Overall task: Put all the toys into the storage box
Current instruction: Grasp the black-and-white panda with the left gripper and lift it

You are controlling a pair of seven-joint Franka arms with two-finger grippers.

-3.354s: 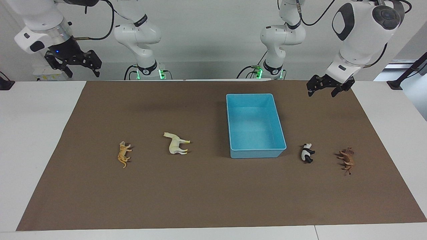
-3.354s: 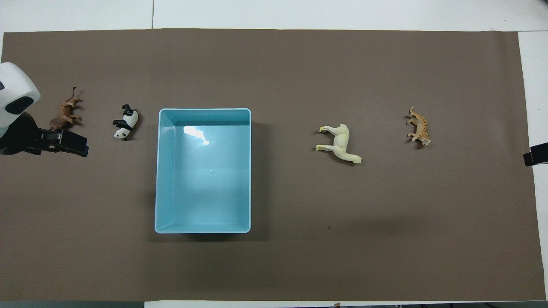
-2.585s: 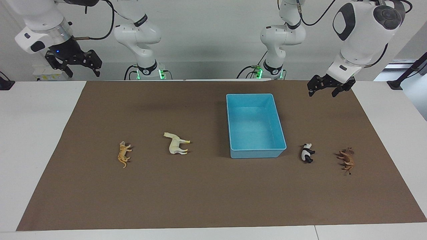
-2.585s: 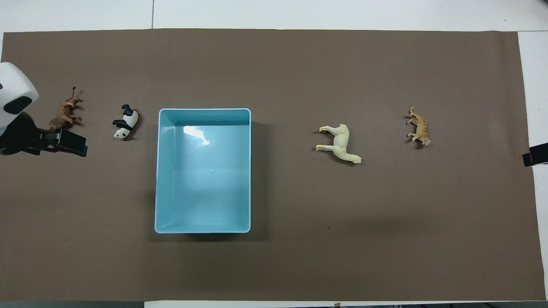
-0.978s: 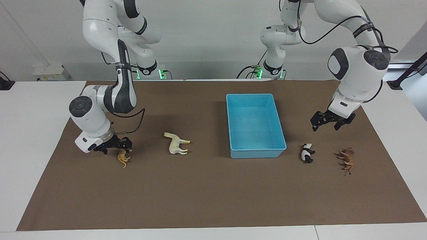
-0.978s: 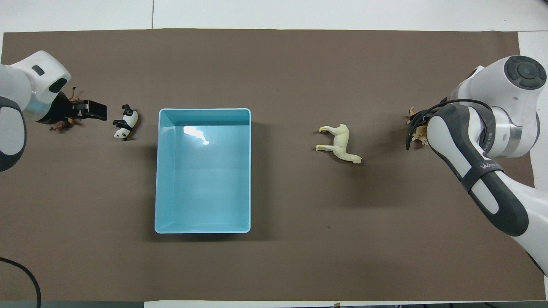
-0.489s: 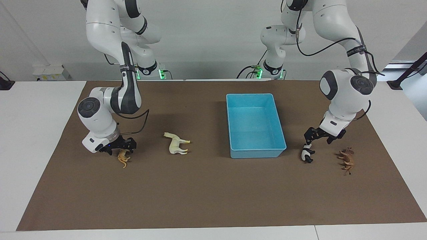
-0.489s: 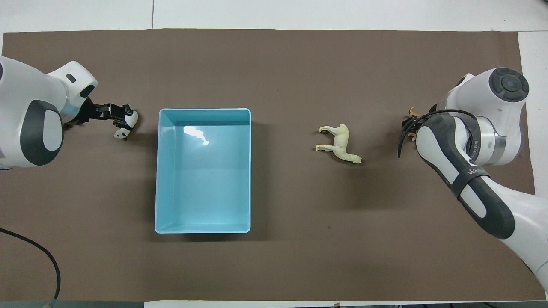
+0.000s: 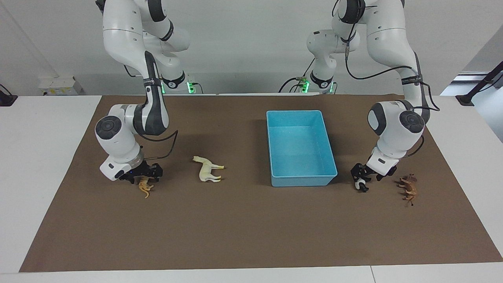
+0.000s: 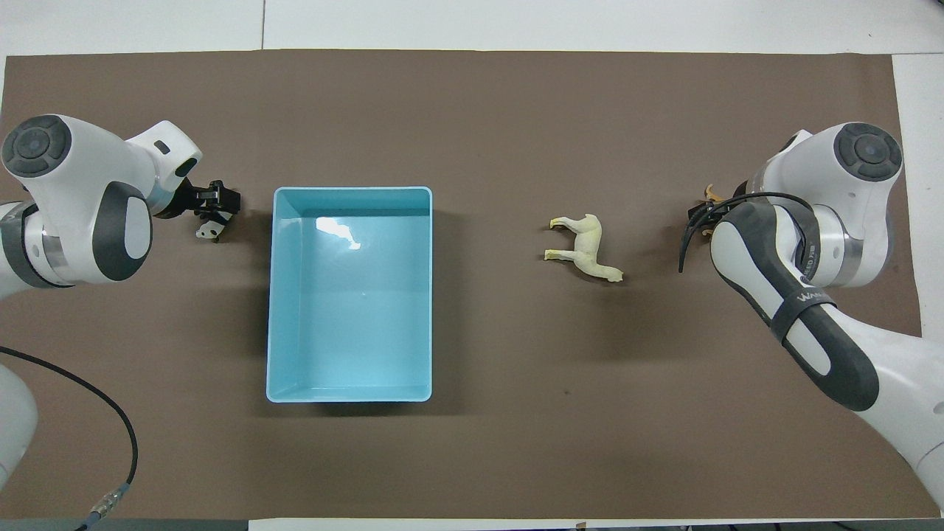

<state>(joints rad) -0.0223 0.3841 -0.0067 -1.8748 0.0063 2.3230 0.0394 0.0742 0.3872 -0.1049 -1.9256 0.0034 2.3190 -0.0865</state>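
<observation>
My right gripper reaches down over the tiger, with its fingers low around the tiger's body, so my right gripper closes on the orange tiger [image 10: 709, 194] next.
The light blue storage box [image 9: 300, 113] [image 10: 350, 190] stands empty on the brown mat. Toward the left arm's end lie the panda [image 9: 360, 186] [image 10: 208, 231] and the brown lion [image 9: 408, 188]. My left gripper [image 9: 364, 175] [image 10: 216, 200] is low over the panda, open, its fingers down around the panda's body. The cream horse [image 9: 207, 169] [image 10: 586, 247] and the orange tiger [image 9: 145, 189] lie toward the right arm's end. My right gripper [image 9: 143, 173] hangs open just above the tiger. In the overhead view the arms hide the lion and most of the tiger [image 10: 709, 194].
A brown mat [image 9: 251, 228] covers most of the white table [image 9: 39, 157]. All toys lie on their sides in a row across the mat, level with the box's end farther from the robots. A black cable [image 10: 110, 420] trails from the left arm.
Both arms have come down from a high rest. Over the last half second the left gripper sank onto the panda and the right gripper settled closer over the tiger. No toy has moved.
</observation>
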